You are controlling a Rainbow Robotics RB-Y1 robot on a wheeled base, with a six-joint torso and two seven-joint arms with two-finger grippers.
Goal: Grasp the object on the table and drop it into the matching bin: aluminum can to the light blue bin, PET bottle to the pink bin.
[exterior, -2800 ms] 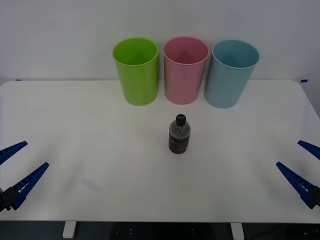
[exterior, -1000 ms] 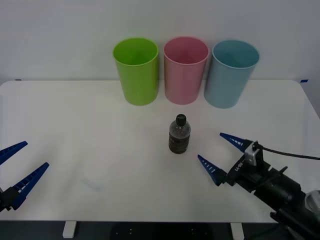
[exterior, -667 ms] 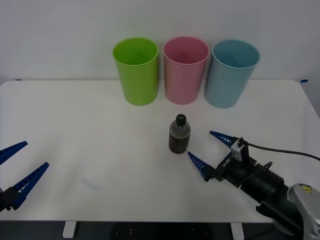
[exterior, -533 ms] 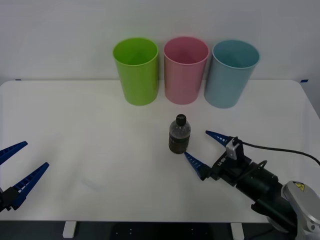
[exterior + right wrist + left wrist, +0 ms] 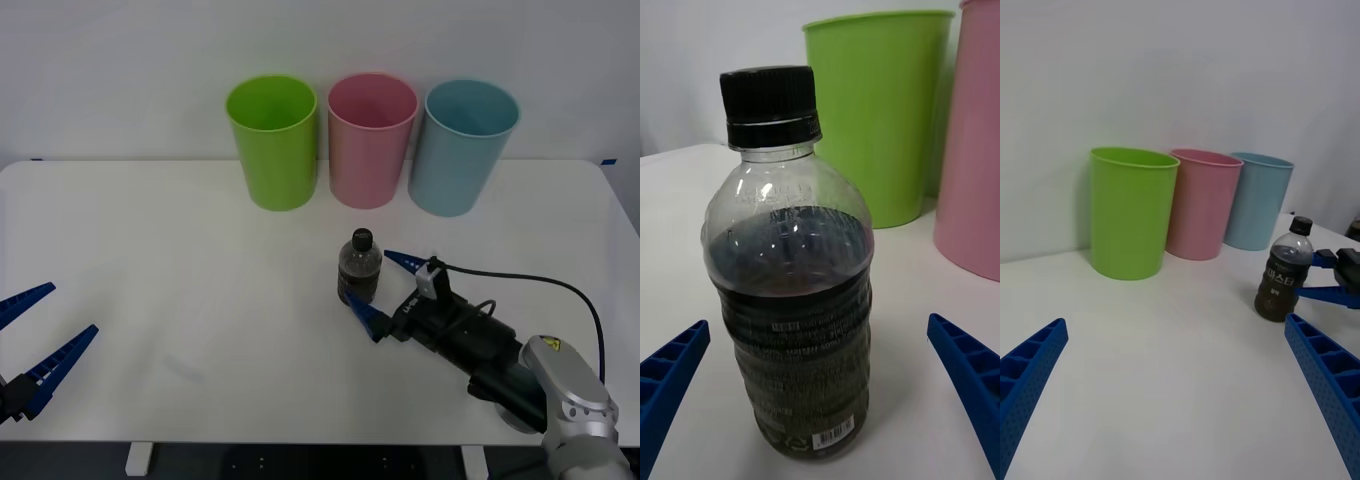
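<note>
My right gripper grabs the bottle around its labeled body (image 5: 358,276) (image 5: 800,352) next, where the sides face each other, since the bottle's top parts slope up to its cap.
A small clear PET bottle (image 5: 359,268) with a black cap, dark contents and a dark label stands upright mid-table (image 5: 180,250). My right gripper (image 5: 368,276) is open around its right side, one blue finger behind it and one in front, not touching. In the right wrist view the bottle (image 5: 790,285) stands close between the spread fingers (image 5: 966,375). The pink bin (image 5: 370,140) stands behind it at the table's back, the light blue bin (image 5: 460,150) to its right. My left gripper (image 5: 72,307) rests open at the near left edge.
A lime green bin (image 5: 273,140) stands left of the pink one, all three bins in a row against the white wall. A black cable (image 5: 540,282) trails from my right arm. The left wrist view shows the bottle (image 5: 1283,279) and the three bins (image 5: 1202,202).
My right arm has swung in from the right edge and slid left until its open fingers flank the bottle. The bottle and the left arm have stayed put.
</note>
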